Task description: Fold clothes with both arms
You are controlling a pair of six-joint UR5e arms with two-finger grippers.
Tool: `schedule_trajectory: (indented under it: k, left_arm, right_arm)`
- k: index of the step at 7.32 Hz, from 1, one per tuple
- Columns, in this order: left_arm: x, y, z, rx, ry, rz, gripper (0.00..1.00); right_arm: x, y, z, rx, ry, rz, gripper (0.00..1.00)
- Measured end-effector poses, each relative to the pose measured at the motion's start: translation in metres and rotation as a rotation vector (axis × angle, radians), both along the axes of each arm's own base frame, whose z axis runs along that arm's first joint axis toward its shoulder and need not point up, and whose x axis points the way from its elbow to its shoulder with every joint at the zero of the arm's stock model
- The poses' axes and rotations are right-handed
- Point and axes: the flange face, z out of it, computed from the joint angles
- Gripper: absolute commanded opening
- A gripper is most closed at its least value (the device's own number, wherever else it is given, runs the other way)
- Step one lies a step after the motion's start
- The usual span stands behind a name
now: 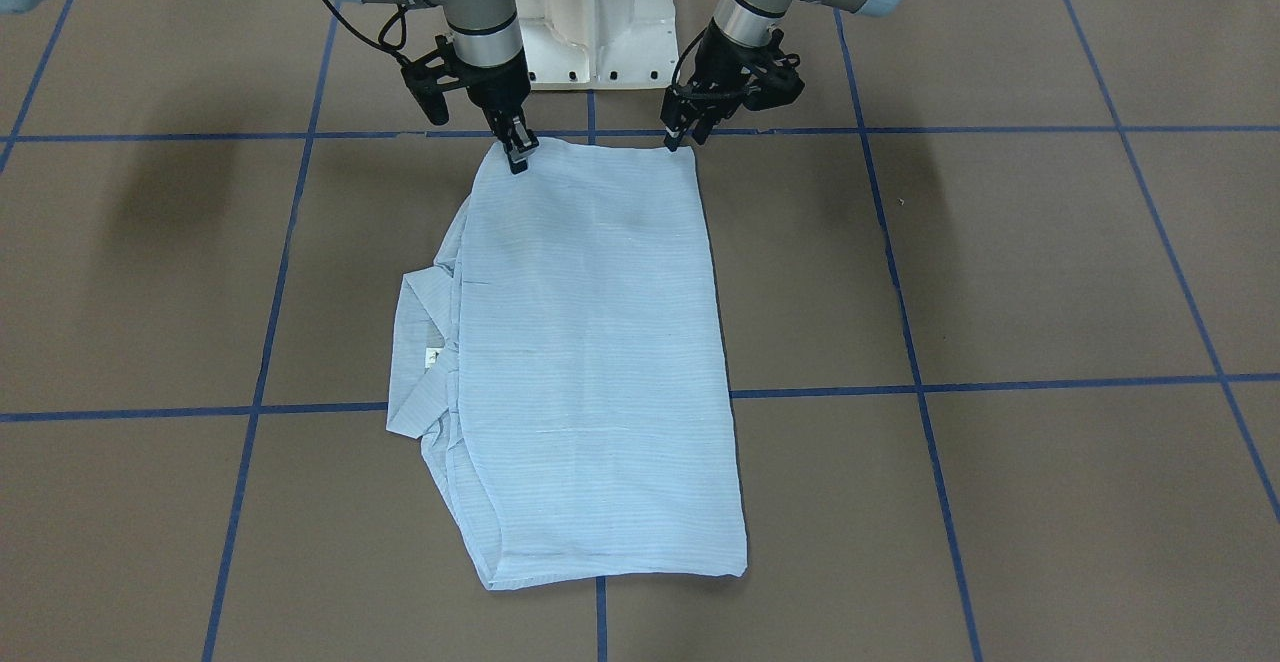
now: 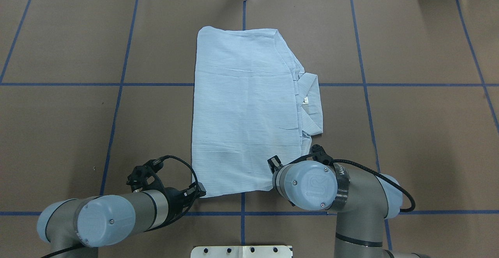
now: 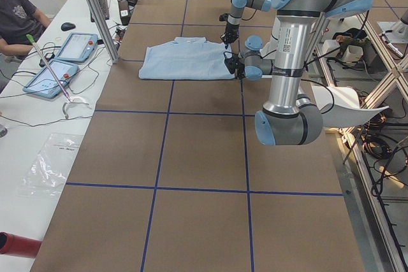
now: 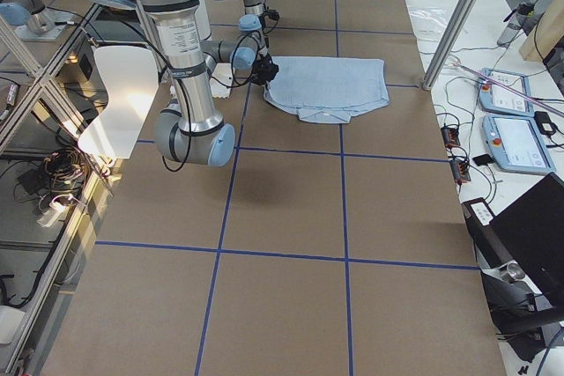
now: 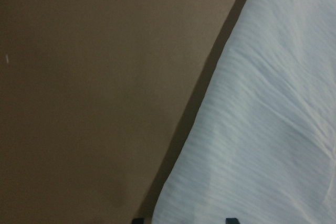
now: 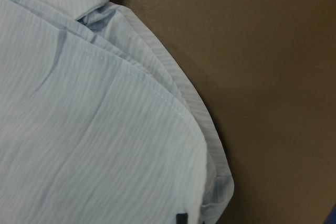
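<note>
My left gripper should next grab the shirt by its corner by the white pedestal (image 1: 686, 157), opposite the shirt's edge with the label (image 1: 433, 357). Then it can fold the shirt in half.
The light-blue striped shirt (image 2: 245, 110) lies folded flat in the middle of the table. Its collar and white neck label (image 2: 306, 100) stick out on my right side. My left gripper (image 2: 198, 191) is low at the shirt's near left corner. Its two fingertips stand apart in the left wrist view, with the cloth edge (image 5: 252, 145) between them. My right gripper (image 1: 518, 157) is down on the near right corner. Its fingertips show as a single dark spot at the bottom of the right wrist view, over the layered hem (image 6: 157, 129). In the overhead view my right wrist hides that corner.
The brown table (image 2: 409, 133) has a grid of blue tape lines (image 2: 121, 84). The white pedestal base (image 1: 595, 17) stands just behind the grippers. An operator (image 3: 16, 17) sits at a side desk with tablets (image 3: 60, 62) beyond the far edge.
</note>
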Motion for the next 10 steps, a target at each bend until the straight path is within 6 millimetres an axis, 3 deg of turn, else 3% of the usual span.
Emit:
schedule_trajectory:
  k: [4,10]
  left_arm:
    - [0.005,-0.005,-0.006,0.014,-0.013,-0.019,0.55]
    - [0.009,-0.012,0.005,0.021,-0.039,-0.040,0.57]
  right_arm:
    - [0.000,0.000,-0.001,0.001,-0.001,0.000,0.00]
    - [0.000,-0.001,0.000,0.001,0.001,0.001,0.00]
